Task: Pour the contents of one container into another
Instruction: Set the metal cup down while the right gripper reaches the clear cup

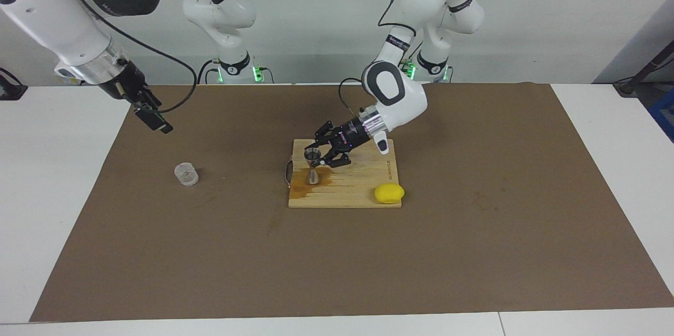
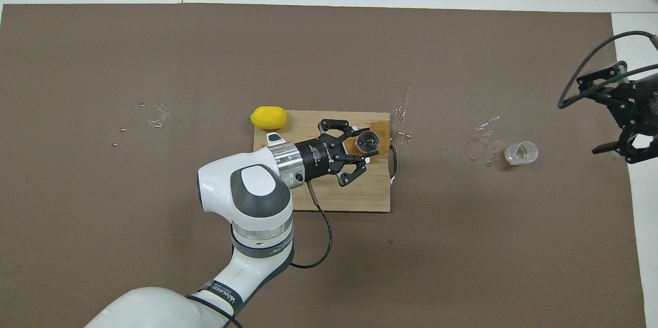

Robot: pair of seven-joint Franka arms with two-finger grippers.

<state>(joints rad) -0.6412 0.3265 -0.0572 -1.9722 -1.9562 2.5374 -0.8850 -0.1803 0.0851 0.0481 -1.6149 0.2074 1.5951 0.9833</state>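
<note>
The steel jigger (image 2: 368,141) stands upright with its foot on the stained cutting board, so it is time for my left gripper to let go of the jigger.
The steel jigger (image 1: 312,167) (image 2: 368,141) stands upright over the stained end of the wooden cutting board (image 1: 358,188) (image 2: 329,194), its foot at or just above the wood. My left gripper (image 1: 318,157) (image 2: 364,145) is shut on its upper cone, reaching in from the lemon end of the board. The clear cup (image 1: 186,174) (image 2: 521,153) stands upright on the brown mat toward the right arm's end of the table. My right gripper (image 1: 155,120) (image 2: 587,116) hangs open and empty in the air over the mat's edge, beside and above the cup.
A yellow lemon (image 1: 389,193) (image 2: 268,117) lies at the board's corner farthest from the robots, toward the left arm's end. A brown wet stain (image 1: 303,188) marks the board. Water drops (image 2: 401,107) lie on the mat between board and cup.
</note>
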